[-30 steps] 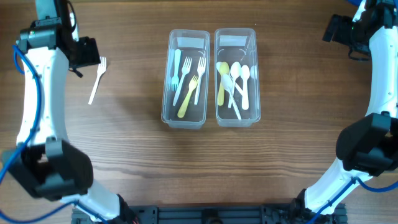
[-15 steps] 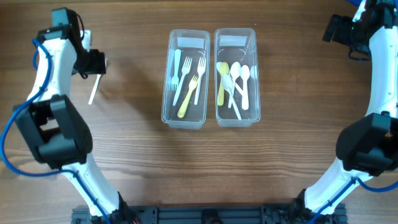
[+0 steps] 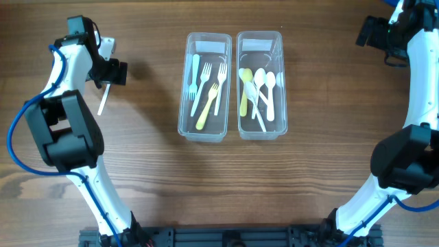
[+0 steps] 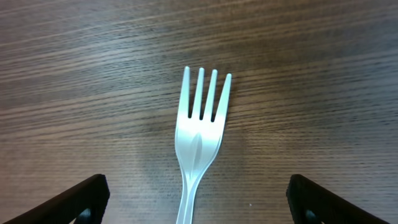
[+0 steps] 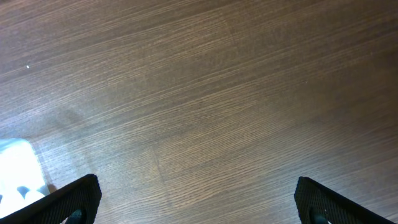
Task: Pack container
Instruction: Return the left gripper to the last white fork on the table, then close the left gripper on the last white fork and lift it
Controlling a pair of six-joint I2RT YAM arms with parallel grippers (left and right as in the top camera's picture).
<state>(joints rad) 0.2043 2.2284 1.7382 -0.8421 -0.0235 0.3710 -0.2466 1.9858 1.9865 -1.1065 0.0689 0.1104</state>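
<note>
My left gripper should next take the white plastic fork by its handle [image 3: 103, 101] [image 4: 187, 204], so the fork's teeth stay free to settle among the packed forks.
A white plastic fork [image 3: 103, 100] lies on the wooden table at the far left; in the left wrist view the fork [image 4: 200, 134] points its tines away, its handle running between my fingers. My left gripper [image 3: 108, 71] is open and hovers right over the fork, not touching it. Two clear containers stand side by side at mid-table: the left container [image 3: 204, 133] holds several forks, the right container [image 3: 261, 132] holds several spoons. My right gripper [image 3: 374, 31] is open and empty at the far right back, over bare wood.
Both arm bases rise from the front edge at left and right. A pale corner of the right container [image 5: 15, 171] shows at the left edge of the right wrist view.
My left arm has moved down, bringing its open gripper over the white fork. The fork, the containers and the right arm have not moved.
</note>
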